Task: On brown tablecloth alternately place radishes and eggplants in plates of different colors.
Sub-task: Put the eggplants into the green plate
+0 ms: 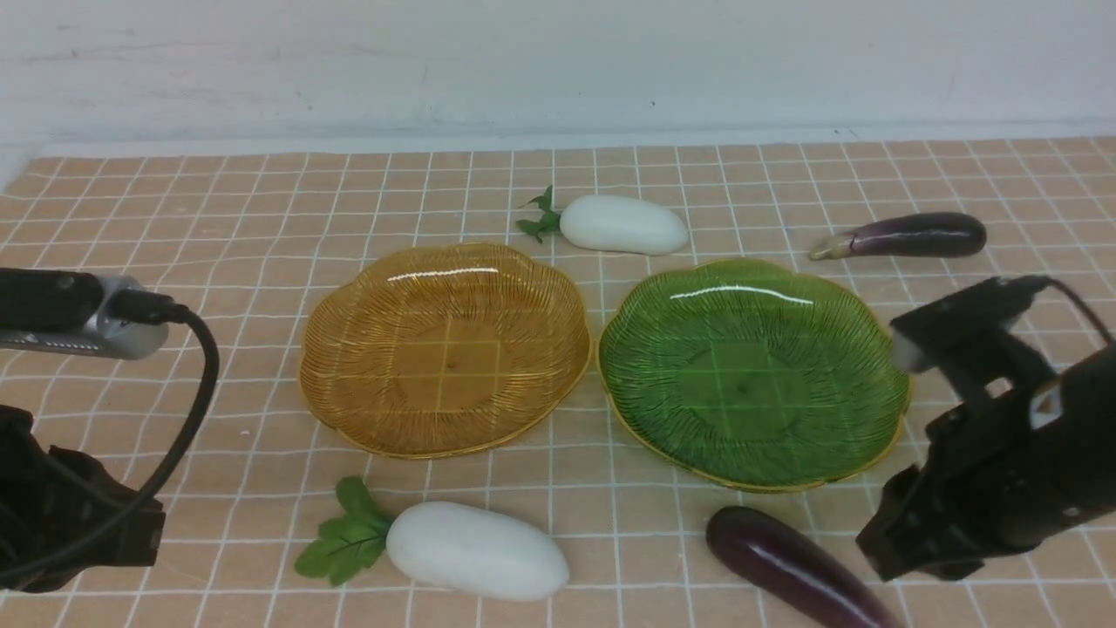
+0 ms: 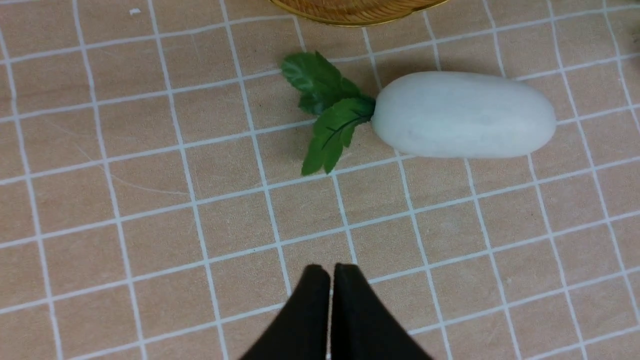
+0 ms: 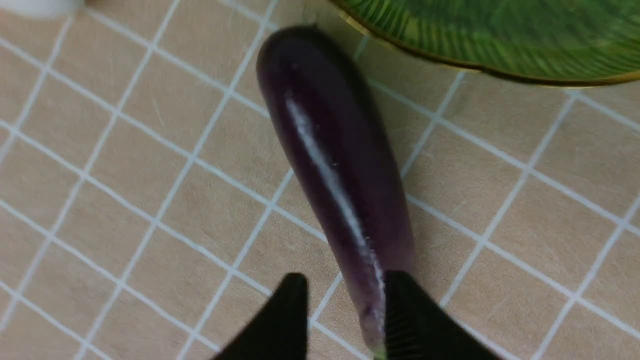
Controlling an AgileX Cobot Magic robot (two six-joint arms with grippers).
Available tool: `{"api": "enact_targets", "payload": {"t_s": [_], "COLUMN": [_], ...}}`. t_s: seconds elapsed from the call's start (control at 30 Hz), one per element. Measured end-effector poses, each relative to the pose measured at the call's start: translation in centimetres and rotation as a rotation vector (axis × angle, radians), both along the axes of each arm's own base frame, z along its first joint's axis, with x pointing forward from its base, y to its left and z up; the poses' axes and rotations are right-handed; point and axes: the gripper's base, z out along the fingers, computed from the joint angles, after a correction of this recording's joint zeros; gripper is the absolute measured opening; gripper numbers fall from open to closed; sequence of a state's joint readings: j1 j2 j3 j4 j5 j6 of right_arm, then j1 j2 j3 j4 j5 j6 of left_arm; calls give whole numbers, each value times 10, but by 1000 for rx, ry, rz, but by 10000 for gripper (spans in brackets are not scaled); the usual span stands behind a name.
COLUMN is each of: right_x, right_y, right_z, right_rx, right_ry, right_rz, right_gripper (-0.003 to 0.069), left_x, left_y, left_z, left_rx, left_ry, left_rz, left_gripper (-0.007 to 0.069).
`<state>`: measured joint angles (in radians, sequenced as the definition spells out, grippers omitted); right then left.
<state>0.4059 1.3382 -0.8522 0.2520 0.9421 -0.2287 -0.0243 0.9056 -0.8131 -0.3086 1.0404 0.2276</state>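
I will next grab the dark purple eggplant [image 3: 373,318] with my right gripper by its thick middle, to fill the green plate [image 3: 516,33] with eggplants.
On the brown tablecloth [image 1: 218,218] an amber plate [image 1: 445,349] and a green plate [image 1: 750,366] lie side by side, both bare. One radish [image 1: 475,549] lies in front of the amber plate, another radish [image 1: 623,224] behind the plates. One eggplant [image 1: 907,235] lies at the back right, another eggplant [image 1: 793,567] in front of the green plate. My right gripper [image 3: 345,282] is open just over that eggplant's [image 3: 330,150] thin end. My left gripper [image 2: 330,270] is shut and holds nothing, a short way from the near radish [image 2: 462,115].
A white wall runs behind the cloth's far edge. The left arm [image 1: 70,515] with its camera cable is at the front left, the right arm [image 1: 1003,471] at the front right beside the green plate [image 3: 500,35]. The amber plate's rim [image 2: 355,10] shows in the left wrist view.
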Motion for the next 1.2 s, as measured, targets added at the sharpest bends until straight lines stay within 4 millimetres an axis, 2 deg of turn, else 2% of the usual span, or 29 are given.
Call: {"api": "enact_targets", "payload": {"t_s": [0.13,0.2,0.23,0.33,0.4,0.47,0.53,0.6,0.77,0.87,0.97,1.03,1.07,1.1,1.2], "right_x": [4,10,10,20,24,25,25,22,1,-1,11,34,41,56,110], "right_y": [15,23,23,28,30,30,30,31,33,29,21,13,9,5,-6], "right_z": [-19,-35,-37,-63,-77,-84,-87,-86,-65,-40,-19,1,4,15,21], "right_rx": [-86,-142,-145,-195,-216,-225,-227,-224,-227,-200,-182,-156,-150,-129,-82], "right_ry": [11,15,16,55,87,110,125,153,221,156,53,-55,-78,-129,-180], "right_rz": [103,155,158,181,187,175,163,152,239,221,142,52,24,-22,-145], "right_gripper": [382,503,510,598,588,535,453,320,335,335,335,335,335,335,335], "left_x": [0,0,0,0,0,0,0,0,0,0,0,0,0,0,0], "left_y": [0,0,0,0,0,0,0,0,0,0,0,-1,-1,-1,-2], "left_z": [0,0,0,0,0,0,0,0,0,0,0,1,1,1,1], "left_rx": [0,0,0,0,0,0,0,0,0,0,-2,-13,-18,-21,-21], "left_ry": [-4,-4,-4,-4,-4,-4,-4,-4,-4,-4,-4,-4,-4,-4,-4], "left_rz": [1,1,1,1,1,1,1,1,1,1,1,1,1,1,0], "left_gripper": [-3,-3,-3,-3,-3,-3,-3,-3,-3,-3,-3,-3,-3,-3,-3]}}
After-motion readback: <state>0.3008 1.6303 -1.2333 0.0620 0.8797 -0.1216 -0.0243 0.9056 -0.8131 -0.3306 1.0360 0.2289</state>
